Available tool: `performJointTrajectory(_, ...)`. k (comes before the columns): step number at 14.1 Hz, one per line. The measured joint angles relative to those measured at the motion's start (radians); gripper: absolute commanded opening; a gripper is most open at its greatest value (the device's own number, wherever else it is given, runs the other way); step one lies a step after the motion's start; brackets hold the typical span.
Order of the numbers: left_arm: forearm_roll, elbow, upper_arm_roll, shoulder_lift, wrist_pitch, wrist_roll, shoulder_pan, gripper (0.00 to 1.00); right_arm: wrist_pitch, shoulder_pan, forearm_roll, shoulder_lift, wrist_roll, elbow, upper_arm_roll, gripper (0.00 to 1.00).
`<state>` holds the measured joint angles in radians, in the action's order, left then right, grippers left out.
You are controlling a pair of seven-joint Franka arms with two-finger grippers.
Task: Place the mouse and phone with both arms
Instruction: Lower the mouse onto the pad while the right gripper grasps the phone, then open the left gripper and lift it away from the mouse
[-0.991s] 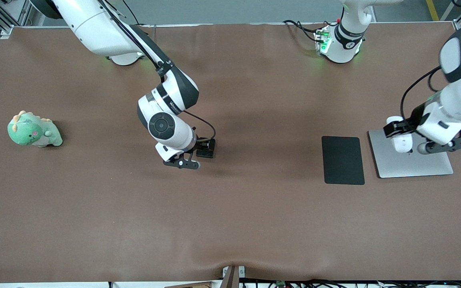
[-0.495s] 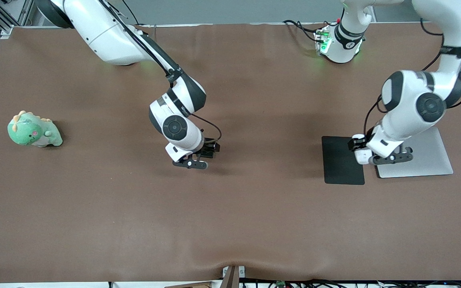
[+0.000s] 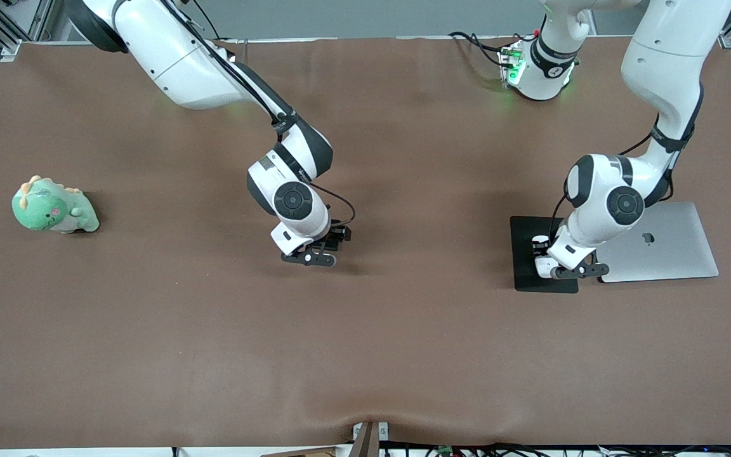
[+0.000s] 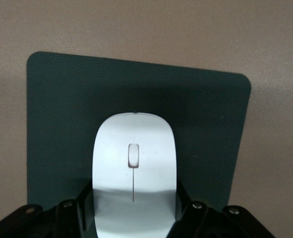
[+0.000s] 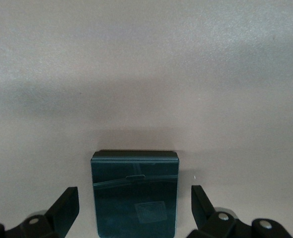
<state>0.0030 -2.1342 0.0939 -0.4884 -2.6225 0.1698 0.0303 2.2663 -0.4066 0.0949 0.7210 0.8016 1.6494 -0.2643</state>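
Observation:
The phone (image 5: 135, 191) will next be grabbed by its long side edges with my right gripper, and then I will put the phone down on the tabletop.
The white mouse (image 4: 134, 163) sits between the fingers of my left gripper (image 4: 134, 218), which is shut on its sides. It is held low over the black pad (image 4: 62, 109); I cannot tell whether it touches the pad. In the front view the left gripper (image 3: 542, 254) and the mouse (image 3: 540, 265) are over the pad (image 3: 530, 282). The black phone (image 5: 135, 191) lies flat on the brown table. My right gripper (image 5: 135, 210) is open around it, one finger on each side with a gap to the phone. In the front view the right gripper (image 3: 338, 236) covers the phone.
A closed silver laptop (image 3: 664, 244) lies beside the pad toward the left arm's end. A green plush dinosaur (image 3: 53, 206) sits at the right arm's end of the table. The brown table cover (image 3: 365, 349) is bare nearer the front camera.
The left arm carried the mouse from over the laptop to over the black pad. The right gripper shifted a little toward the left arm's end, staying open.

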Motion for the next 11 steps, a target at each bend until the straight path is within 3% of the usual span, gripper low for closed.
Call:
performJointTrajectory(3, 0.015, 0.037, 0.000, 0.007, 0.028, 0.000, 0.000, 1.00, 0.015, -0.001, 0.002, 0.009, 0.012, 0.001, 0.000, 1.00)
performJointTrajectory(7, 0.016, 0.190, 0.000, 0.138, 0.376, -0.007, -0.001, 1.00, 0.041, -0.007, 0.005, 0.025, 0.014, 0.006, 0.000, 1.00)
performJointTrajectory(8, 0.016, 0.230, 0.000, 0.195, 0.483, -0.009, -0.002, 1.00, 0.042, -0.007, 0.007, 0.026, 0.014, 0.009, 0.000, 0.92)
performJointTrajectory(10, 0.016, 0.283, -0.003, 0.316, 0.663, -0.023, -0.005, 1.00, 0.042, -0.007, 0.016, 0.026, 0.015, 0.015, 0.000, 0.37)
performJointTrajectory(11, 0.012, 0.298, -0.006, 0.369, 0.730, -0.026, -0.005, 1.00, 0.042, -0.007, 0.021, 0.026, 0.015, 0.016, 0.001, 0.22)
